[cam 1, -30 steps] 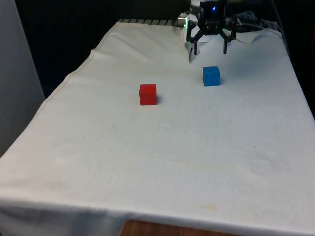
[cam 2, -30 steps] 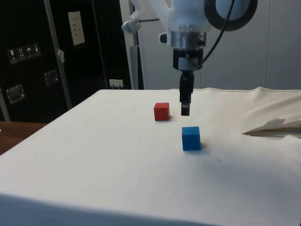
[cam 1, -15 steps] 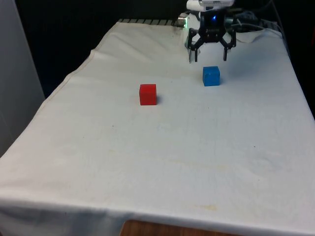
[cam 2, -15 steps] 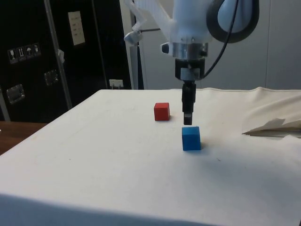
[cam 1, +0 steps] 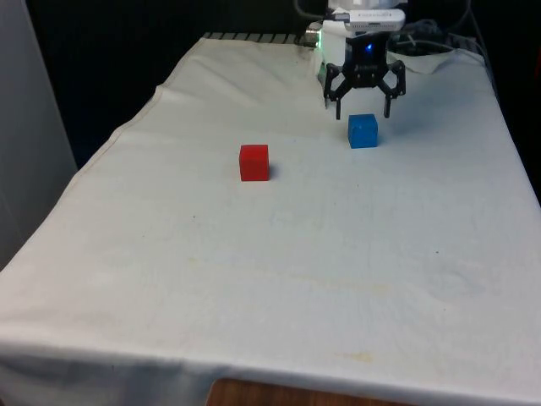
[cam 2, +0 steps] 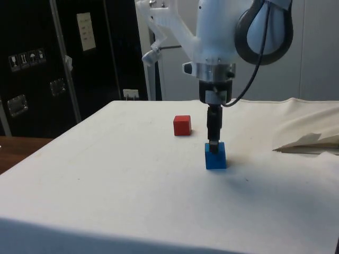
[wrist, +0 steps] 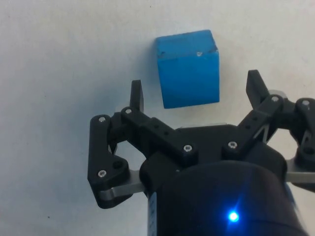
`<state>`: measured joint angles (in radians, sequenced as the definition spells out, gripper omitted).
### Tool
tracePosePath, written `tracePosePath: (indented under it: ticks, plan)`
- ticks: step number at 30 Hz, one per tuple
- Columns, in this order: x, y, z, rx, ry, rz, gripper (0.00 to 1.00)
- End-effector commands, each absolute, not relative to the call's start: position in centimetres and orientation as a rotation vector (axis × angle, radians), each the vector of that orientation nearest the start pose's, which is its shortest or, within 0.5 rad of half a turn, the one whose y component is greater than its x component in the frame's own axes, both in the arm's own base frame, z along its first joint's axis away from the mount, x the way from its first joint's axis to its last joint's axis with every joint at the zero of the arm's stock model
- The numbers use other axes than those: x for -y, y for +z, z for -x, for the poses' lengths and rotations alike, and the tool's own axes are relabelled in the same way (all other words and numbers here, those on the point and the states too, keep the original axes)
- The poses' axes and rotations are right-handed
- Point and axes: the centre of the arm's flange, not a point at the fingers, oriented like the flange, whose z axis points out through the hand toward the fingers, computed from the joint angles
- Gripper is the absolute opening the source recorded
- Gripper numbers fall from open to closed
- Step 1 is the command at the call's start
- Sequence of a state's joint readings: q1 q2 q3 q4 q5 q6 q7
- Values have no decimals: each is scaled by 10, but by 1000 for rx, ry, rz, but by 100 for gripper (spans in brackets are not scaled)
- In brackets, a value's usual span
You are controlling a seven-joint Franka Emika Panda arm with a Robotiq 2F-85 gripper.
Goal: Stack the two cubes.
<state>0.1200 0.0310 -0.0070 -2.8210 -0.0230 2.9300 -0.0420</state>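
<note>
I will stack the blue cube (cam 1: 363, 131) on the red cube (cam 1: 254, 162), so next my gripper will pick up the blue one by two opposite sides.
A blue cube (cam 1: 363, 131) (cam 2: 215, 156) (wrist: 188, 68) sits on the white cloth on the far part of the table. My gripper (cam 1: 363, 112) (cam 2: 213, 145) (wrist: 196, 88) hangs open just above its far top edge, one finger to each side and nothing between them. Its fingertips (wrist: 136, 94) straddle the cube's near end without touching it in the wrist view. A red cube (cam 1: 254, 162) (cam 2: 181, 125) rests alone on the cloth, towards the front view's left and nearer the camera than the blue one.
The cloth (cam 1: 279, 271) bunches into folds (cam 2: 310, 142) by the robot's base. The table's edge (cam 1: 127, 127) drops off along the front view's left side.
My gripper has descended from well above the table to just over the blue cube and shifted slightly towards it. Its fingers stay open. Neither cube has moved.
</note>
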Motion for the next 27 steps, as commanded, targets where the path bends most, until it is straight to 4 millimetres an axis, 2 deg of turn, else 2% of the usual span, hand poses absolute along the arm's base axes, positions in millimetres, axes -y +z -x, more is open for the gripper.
tracePosePath:
  ticks: [1,15,16,18,19,20,21,24,25,27]
  plan:
    - [-46,198,-375,274,-137,3126,100]
    - [-47,173,-372,278,-132,3123,100]
    - [-46,172,-373,277,-132,3124,97]
    - [-46,170,-373,278,-129,3123,80]
    - [-44,170,-373,281,-115,3129,58]
    - [-47,170,-373,278,-130,3123,58]
    - [-47,169,-373,280,-127,3123,41]
    - [-47,168,-373,278,-125,3123,7]
    - [-47,168,-373,278,-125,3123,1]
    - [-46,168,-373,277,-125,3123,1]
